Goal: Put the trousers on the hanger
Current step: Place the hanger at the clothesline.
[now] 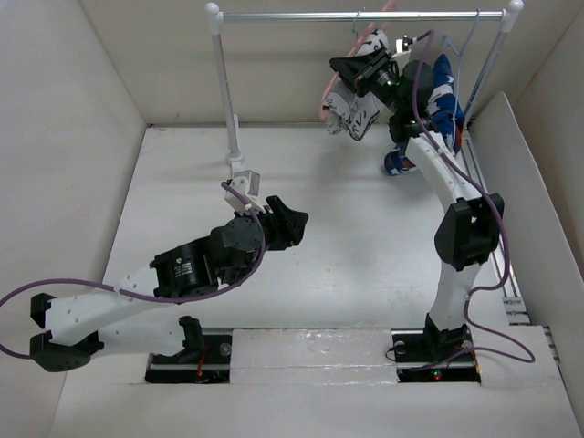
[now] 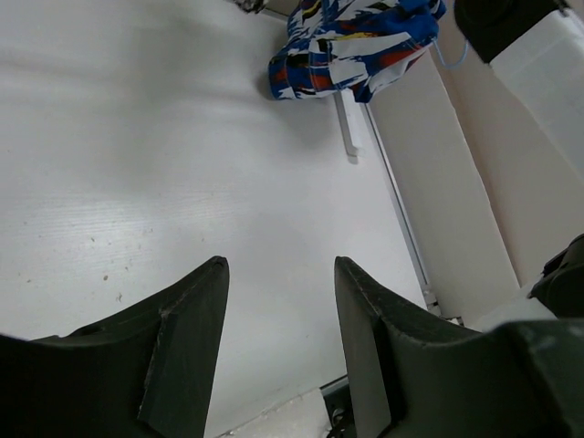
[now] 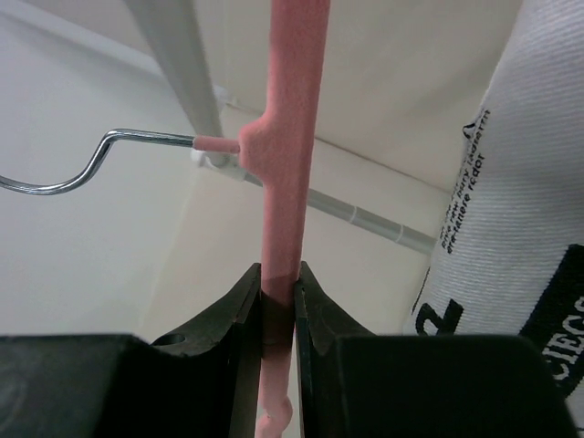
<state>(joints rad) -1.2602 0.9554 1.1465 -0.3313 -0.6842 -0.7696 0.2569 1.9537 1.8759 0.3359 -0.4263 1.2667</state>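
My right gripper stays closed on the pink hanger (image 1: 323,99) for now and should move about 6 cm to the right and about 5 cm outward before letting go. The bar runs outside the hook's curve, so the hanger would fall to the table if I opened now.
The pink hanger (image 3: 294,109) runs straight up through my right gripper (image 3: 276,270), which is shut on its bar; its metal hook (image 3: 87,169) curves off to the left. The trousers (image 3: 516,219), white with black print, hang just right of the jaws. From above, my right gripper (image 1: 359,69) sits high under the rail with the trousers (image 1: 354,111) draped below it and the hanger (image 1: 323,99) curving round their left side. My left gripper (image 1: 288,224) hovers open over the mid table, and nothing lies between its fingers (image 2: 196,310).
A grey clothes rail (image 1: 365,16) on white posts spans the back. A blue, white and red patterned garment (image 1: 444,102) hangs at its right end beside a pale blue hanger (image 1: 467,53). The same garment (image 2: 356,41) shows ahead of the left gripper. White walls enclose the table.
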